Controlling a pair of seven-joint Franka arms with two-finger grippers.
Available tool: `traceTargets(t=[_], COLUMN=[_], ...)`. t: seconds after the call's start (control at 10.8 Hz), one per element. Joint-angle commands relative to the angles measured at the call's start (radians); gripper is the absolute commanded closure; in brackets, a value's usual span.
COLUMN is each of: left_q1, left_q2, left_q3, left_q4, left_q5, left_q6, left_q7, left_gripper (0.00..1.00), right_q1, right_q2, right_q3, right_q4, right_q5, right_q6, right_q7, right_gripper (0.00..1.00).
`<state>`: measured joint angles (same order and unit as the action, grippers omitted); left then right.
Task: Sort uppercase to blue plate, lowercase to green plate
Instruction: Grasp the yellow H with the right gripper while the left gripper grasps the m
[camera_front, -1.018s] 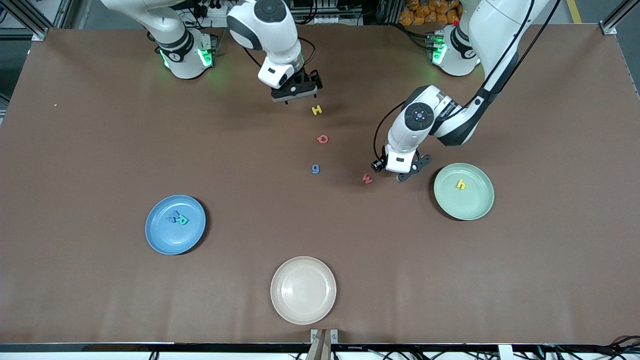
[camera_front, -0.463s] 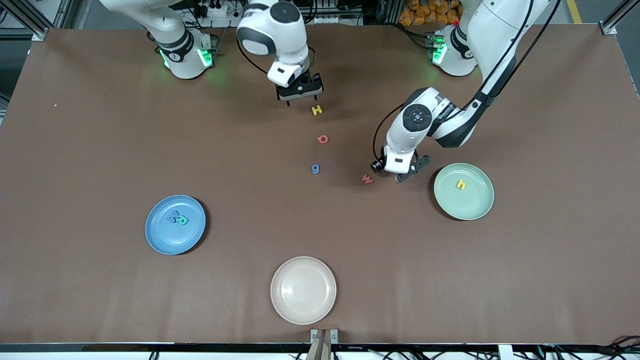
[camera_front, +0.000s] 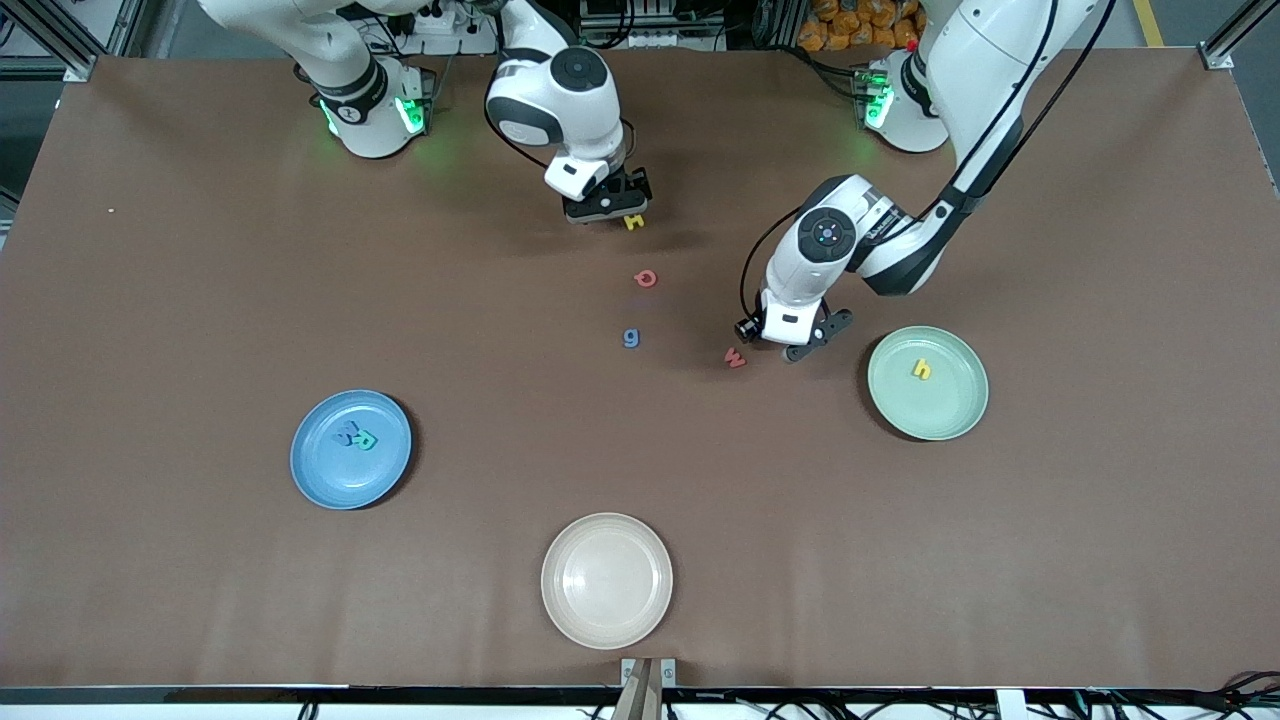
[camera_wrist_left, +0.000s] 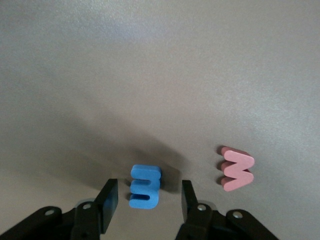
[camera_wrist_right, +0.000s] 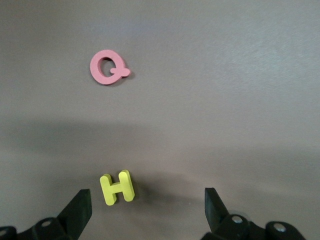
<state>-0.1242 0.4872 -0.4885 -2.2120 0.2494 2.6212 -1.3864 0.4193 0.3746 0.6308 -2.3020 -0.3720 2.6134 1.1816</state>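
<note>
My fingers stand above the yellow H (camera_front: 633, 222), so closing now would miss. My right gripper moves down, and only then closes on the H.
My right gripper (camera_front: 607, 213) hangs open just over the yellow H (camera_front: 633, 222); in the right wrist view the H (camera_wrist_right: 117, 187) lies between the wide-open fingers (camera_wrist_right: 80, 209), close to one of them. The red Q (camera_front: 646, 279) and blue g (camera_front: 631, 338) lie nearer the front camera. My left gripper (camera_front: 800, 348) is open and low beside the red w (camera_front: 735, 357); its fingers (camera_wrist_left: 107, 200) straddle the blue e (camera_wrist_left: 145, 186), which the hand hides in the front view. The blue plate (camera_front: 320, 475) holds the blue M (camera_front: 345, 432) and teal R (camera_front: 366, 440). The green plate (camera_front: 945, 412) holds the yellow h (camera_front: 921, 369).
A cream-white plate (camera_front: 606, 580) sits at the table's edge nearest the front camera. The red w (camera_wrist_left: 237, 168) also shows in the left wrist view beside the e. The red Q (camera_wrist_right: 107, 67) shows in the right wrist view.
My right gripper has come down and shifted toward the left arm's end, onto the yellow H. My left gripper has edged slightly toward the red w.
</note>
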Motion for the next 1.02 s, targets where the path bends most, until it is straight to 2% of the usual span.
traceTargets(t=[0.0,0.37,0.56,0.74,0.93], left_q1=[-0.009,-0.009,-0.009,-0.009,-0.009], left_q2=[0.002,0.011,0.014,0.017,0.017], left_q3=[0.004,0.004,0.005,0.005,0.004], left_q4=[-0.003,-0.005,-0.006,-0.006,-0.006], left_q5=[0.039,0.056,0.071,0.079,0.099], left_q6=[0.014,0.014,0.014,0.014,0.014], left_q7=[-0.039,-0.039,-0.039,-0.039,-0.039], left_gripper=[0.41,0.42,0.43,0.46,0.53], right_q1=[0.081,0.118,0.122,0.125,0.127], right_q2=[0.066,0.125,0.145,0.162,0.171], right_q3=[-0.069,-0.092,-0.092,-0.091,-0.091], right_q4=[0.064,0.104,0.114,0.119,0.122], right_q5=[-0.036,-0.051,-0.093,-0.133,-0.134], right_q6=[-0.001,0.008,0.014,0.025,0.042], right_q7=[0.041,0.064,0.125,0.156,0.168], right_gripper=[0.00,0.01,0.02,0.08,0.12])
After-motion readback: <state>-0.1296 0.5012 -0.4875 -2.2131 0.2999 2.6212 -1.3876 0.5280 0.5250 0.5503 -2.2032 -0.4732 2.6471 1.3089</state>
